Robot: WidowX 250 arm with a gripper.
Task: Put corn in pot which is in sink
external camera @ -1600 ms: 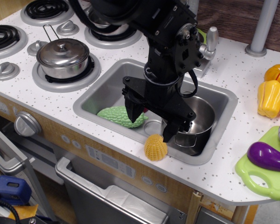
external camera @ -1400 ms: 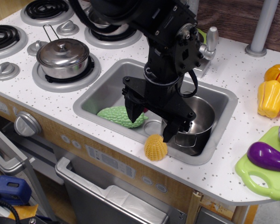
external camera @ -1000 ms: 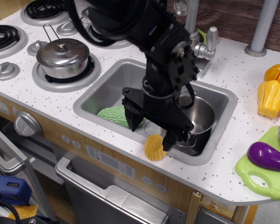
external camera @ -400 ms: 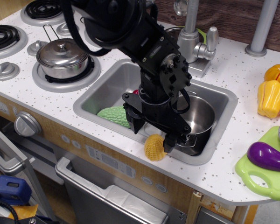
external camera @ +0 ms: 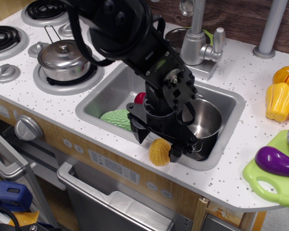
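Note:
Next, the gripper takes hold of the corn by its bumpy yellow sides, to put the corn in the pot in the sink.
The yellow bumpy corn sits on the front rim of the grey sink. The shiny lidless steel pot stands in the sink's right half. My black gripper is open, lowered over the corn, with one finger left of it over the sink's front rim and the other finger close on its right. The fingers straddle the corn; whether they touch it cannot be told.
A bumpy green gourd lies in the sink's left half, with a red object behind it. A lidded steel pot stands on a burner at left. The faucet is behind. A yellow pepper and a purple eggplant lie at right.
My gripper has come down and forward from above the sink until its open fingers straddle the corn. The corn, pot and gourd have not moved.

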